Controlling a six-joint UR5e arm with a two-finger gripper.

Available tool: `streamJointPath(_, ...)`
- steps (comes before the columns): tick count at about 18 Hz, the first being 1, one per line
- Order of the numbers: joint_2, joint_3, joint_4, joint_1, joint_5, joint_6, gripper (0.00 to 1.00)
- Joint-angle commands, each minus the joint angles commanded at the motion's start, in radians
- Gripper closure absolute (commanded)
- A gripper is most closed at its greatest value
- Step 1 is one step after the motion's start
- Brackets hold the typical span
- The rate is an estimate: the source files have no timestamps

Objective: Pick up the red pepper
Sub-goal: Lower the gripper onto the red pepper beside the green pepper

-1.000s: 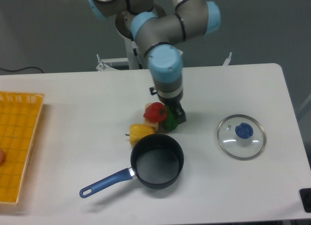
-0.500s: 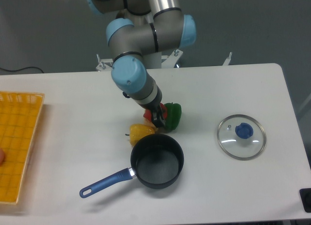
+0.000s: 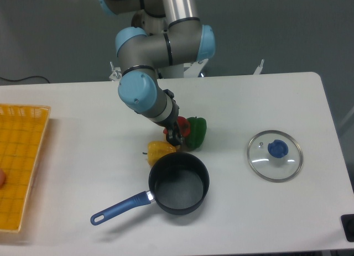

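My gripper grabs the red pepper by its rounded body (image 3: 184, 125) next, to pick it out from beside the green pepper (image 3: 196, 131).
The red pepper (image 3: 182, 127) lies mid-table, squeezed between the green pepper (image 3: 196, 131) on its right and the yellow pepper (image 3: 160, 151) at its lower left. Only a small red patch of it shows. My gripper (image 3: 175, 135) reaches down from the upper left and its dark fingers cover most of the red pepper. The fingers stand around or against it, but their gap is hidden, so open or shut is unclear.
A black saucepan (image 3: 178, 182) with a blue handle sits just in front of the peppers. A glass lid (image 3: 275, 155) with a blue knob lies to the right. A yellow basket (image 3: 19, 162) stands at the left edge.
The arm swung from right of the peppers to the left side. The gripper now comes onto the red pepper from the upper left, and the green pepper stands uncovered.
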Motion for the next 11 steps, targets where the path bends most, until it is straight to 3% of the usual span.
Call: streamJointPath(11,-0.015,-0.02,-0.001,-0.02,0.055,-0.006,0.0)
